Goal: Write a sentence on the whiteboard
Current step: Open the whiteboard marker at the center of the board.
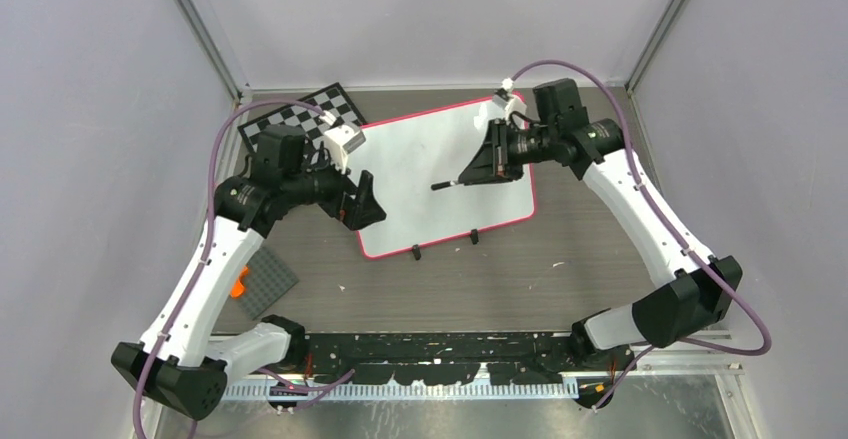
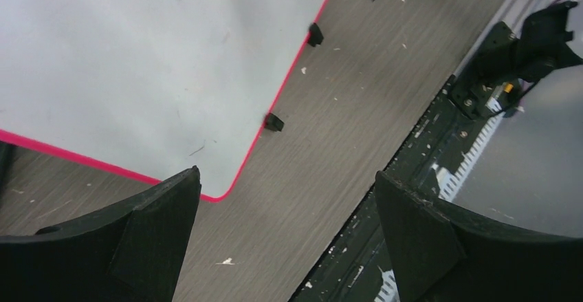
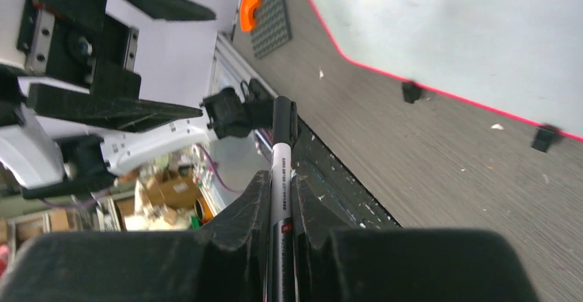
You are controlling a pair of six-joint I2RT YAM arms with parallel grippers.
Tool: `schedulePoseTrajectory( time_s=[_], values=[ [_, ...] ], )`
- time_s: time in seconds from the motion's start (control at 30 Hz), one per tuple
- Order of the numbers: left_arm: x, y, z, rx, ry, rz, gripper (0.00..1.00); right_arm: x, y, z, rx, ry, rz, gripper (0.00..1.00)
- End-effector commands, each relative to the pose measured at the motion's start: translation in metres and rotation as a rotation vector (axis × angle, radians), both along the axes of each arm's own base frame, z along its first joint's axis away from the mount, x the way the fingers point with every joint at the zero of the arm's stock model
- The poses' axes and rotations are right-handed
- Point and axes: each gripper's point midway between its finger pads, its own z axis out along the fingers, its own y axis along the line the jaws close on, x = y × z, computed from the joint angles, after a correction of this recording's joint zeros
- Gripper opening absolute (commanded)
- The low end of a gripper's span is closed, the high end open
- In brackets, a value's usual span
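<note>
I will next take the marker's black end [image 1: 441, 186] with my left gripper to uncap it for writing, while the marker's body stays in my right gripper.
The whiteboard [image 1: 440, 174], white with a thin pink-red frame and two black feet on its near edge, lies flat mid-table; no writing shows on it. My right gripper [image 1: 478, 169] is shut on a black-and-white marker [image 1: 447, 185] held above the board's right half, its black end pointing left. In the right wrist view the marker [image 3: 280, 144] sits between the closed fingers of that gripper [image 3: 280, 178], with the board [image 3: 467, 27] at the upper right. My left gripper [image 1: 368, 202] is open and empty at the board's left edge; its wrist view shows the gripper [image 2: 287, 192] spread over the board's corner [image 2: 137, 61].
A checkered chessboard [image 1: 300, 119] lies behind the whiteboard's left corner. A grey studded plate [image 1: 265, 281] with an orange piece [image 1: 238, 281] lies near the left arm and also shows in the right wrist view [image 3: 271, 16]. A black rail [image 1: 440, 349] runs along the table's near edge.
</note>
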Motion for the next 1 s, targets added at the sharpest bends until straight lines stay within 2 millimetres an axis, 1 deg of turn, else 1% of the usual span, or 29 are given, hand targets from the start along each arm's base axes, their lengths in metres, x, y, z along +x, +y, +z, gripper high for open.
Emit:
schedulePoseTrajectory(
  time_s=[0.0, 0.07, 0.17, 0.23, 0.27, 0.37, 0.47, 0.57, 0.8, 0.93, 0.97],
  values=[
    [-0.027, -0.017, 0.025, -0.125, -0.018, -0.143, 1.00, -0.030, 0.019, 0.032, 0.040, -0.176, 0.141, 0.00],
    [-0.027, -0.022, 0.030, -0.165, -0.068, -0.161, 1.00, -0.045, 0.026, 0.030, 0.024, -0.220, 0.183, 0.00],
    [-0.035, -0.029, 0.028, -0.218, -0.049, -0.174, 0.99, -0.067, 0.031, 0.029, 0.026, -0.230, 0.222, 0.00],
    [-0.041, -0.032, 0.028, -0.252, -0.022, -0.181, 0.95, -0.075, 0.033, 0.027, 0.021, -0.231, 0.231, 0.00],
    [-0.044, -0.034, 0.028, -0.263, -0.008, -0.190, 0.93, -0.076, 0.034, 0.029, 0.029, -0.235, 0.225, 0.00],
    [-0.048, -0.040, 0.028, -0.259, -0.022, -0.235, 0.87, -0.073, 0.041, 0.033, 0.067, -0.247, 0.221, 0.00],
    [-0.048, -0.046, 0.037, -0.277, -0.020, -0.267, 0.81, -0.070, 0.049, 0.041, 0.103, -0.221, 0.238, 0.00],
    [-0.054, -0.056, 0.036, -0.265, -0.043, -0.330, 0.78, -0.066, 0.056, 0.047, 0.122, -0.235, 0.249, 0.00],
    [-0.053, -0.068, 0.044, -0.259, -0.096, -0.394, 0.69, -0.081, 0.067, 0.046, 0.120, -0.246, 0.321, 0.00],
    [-0.054, -0.075, 0.038, -0.221, -0.128, -0.451, 0.59, -0.087, 0.073, 0.050, 0.127, -0.260, 0.356, 0.00],
    [-0.055, -0.076, 0.037, -0.209, -0.132, -0.468, 0.55, -0.087, 0.073, 0.051, 0.127, -0.267, 0.359, 0.00]
  ],
)
